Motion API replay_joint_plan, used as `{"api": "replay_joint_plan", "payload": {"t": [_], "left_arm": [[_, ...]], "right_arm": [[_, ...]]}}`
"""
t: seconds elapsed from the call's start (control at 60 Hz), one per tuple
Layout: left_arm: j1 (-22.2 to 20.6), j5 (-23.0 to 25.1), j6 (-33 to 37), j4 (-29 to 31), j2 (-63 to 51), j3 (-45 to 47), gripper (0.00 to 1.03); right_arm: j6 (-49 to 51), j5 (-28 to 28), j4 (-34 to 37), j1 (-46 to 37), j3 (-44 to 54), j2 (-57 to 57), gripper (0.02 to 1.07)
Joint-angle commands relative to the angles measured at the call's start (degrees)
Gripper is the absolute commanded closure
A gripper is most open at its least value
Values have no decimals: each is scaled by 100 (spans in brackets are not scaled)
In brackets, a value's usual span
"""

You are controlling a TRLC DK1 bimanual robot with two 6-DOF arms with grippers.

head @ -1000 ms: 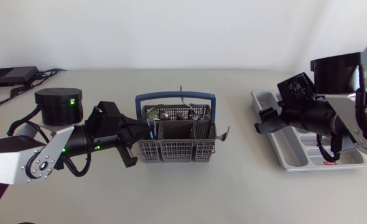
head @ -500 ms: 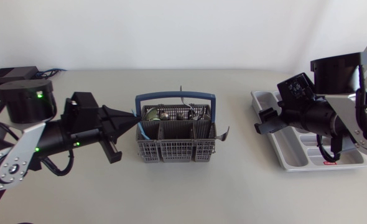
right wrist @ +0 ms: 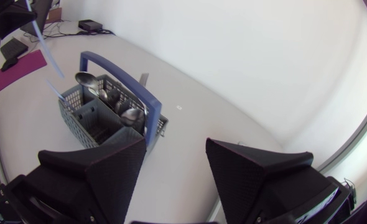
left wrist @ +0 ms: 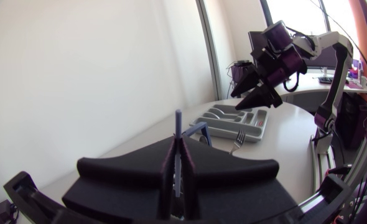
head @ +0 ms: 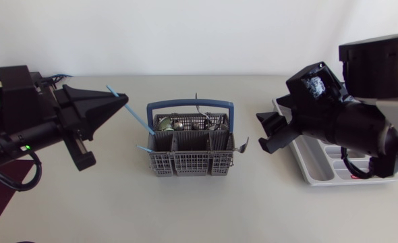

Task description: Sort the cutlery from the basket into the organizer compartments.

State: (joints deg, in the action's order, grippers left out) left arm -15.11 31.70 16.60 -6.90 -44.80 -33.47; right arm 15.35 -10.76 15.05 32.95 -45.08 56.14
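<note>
My left gripper's fingers cover the upper part of the thin blue utensil, so my right gripper will grab the utensil by its bare lower end (head: 147, 128) next.
The grey cutlery basket (head: 192, 156) with a blue handle (head: 190, 105) stands mid-table, holding spoons and other pieces. A fork (head: 243, 144) hangs off its right side. My left gripper (head: 123, 98) is raised up and left of the basket, shut on a thin blue-handled utensil (head: 138, 118) that slants down toward the basket's left end. In the left wrist view the utensil (left wrist: 178, 124) stands up between the closed fingers (left wrist: 171, 163). My right gripper (head: 265, 133) hangs open and empty between the basket and the grey organizer (head: 318, 177).
A second blue piece (head: 145, 148) pokes out at the basket's left end. A purple mat (head: 0, 181) lies at the table's left edge. In the right wrist view the basket (right wrist: 90, 118) lies ahead of the open gripper (right wrist: 174, 149).
My left arm rose and drew back to the left, lifting the blue utensil up out of the basket. The right arm lifted and shifted left, away from the organizer.
</note>
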Motion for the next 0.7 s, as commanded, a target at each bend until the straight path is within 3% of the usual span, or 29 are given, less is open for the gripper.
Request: {"api": "replay_joint_plan", "payload": {"t": [0.0, 0.183, 0.367, 0.683], "left_arm": [[44, 64, -421, 48, 50, -274, 100], [-9, 249, -1106, 66, -258, -511, 100], [88, 706, -1862, 57, -706, -863, 100], [35, 1110, -2715, -277, -1523, -1170, 100]], "right_arm": [[-138, -22, 104, 414, -256, -42, 37], [-129, 118, 86, 1117, -625, 240, 37], [-103, 760, -2, 1223, -792, 547, 34], [-85, 1208, -134, 1530, -1117, 1083, 34]]}}
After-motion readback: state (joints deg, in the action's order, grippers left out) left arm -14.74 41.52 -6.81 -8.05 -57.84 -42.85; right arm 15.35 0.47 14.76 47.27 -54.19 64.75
